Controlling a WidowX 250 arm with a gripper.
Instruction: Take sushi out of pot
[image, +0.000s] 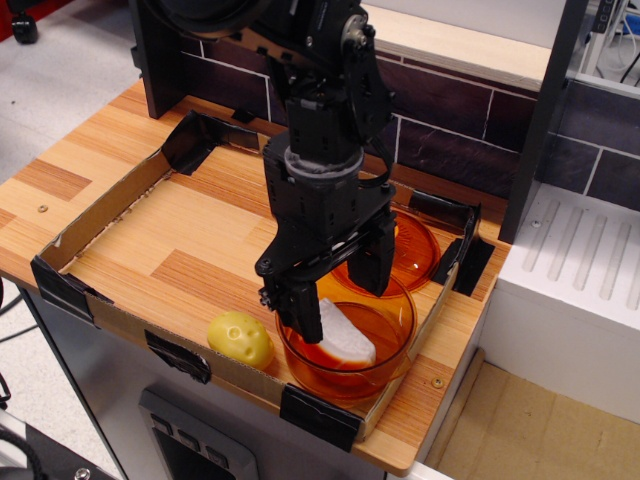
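Note:
The sushi sits in the pot, and to lift it out of the orange pot (392, 362), my gripper should next grab it by its white ridged top (345, 335).
The sushi (345, 337), white ridged top over an orange base, lies inside the transparent orange pot (392, 362) at the front right of the tray. My black gripper (338, 288) is open and reaches down into the pot. One finger (301, 312) stands at the sushi's left end and the other finger (378, 262) is behind it at the pot's far rim. The sushi sits between the fingers; I cannot tell whether they touch it.
A yellow lumpy toy (240, 339) lies just left of the pot. The flat orange lid (412, 245) lies behind the pot, partly hidden by the gripper. A low cardboard wall (110, 205) with black corner clips rings the wooden tray. A dark brick wall stands behind.

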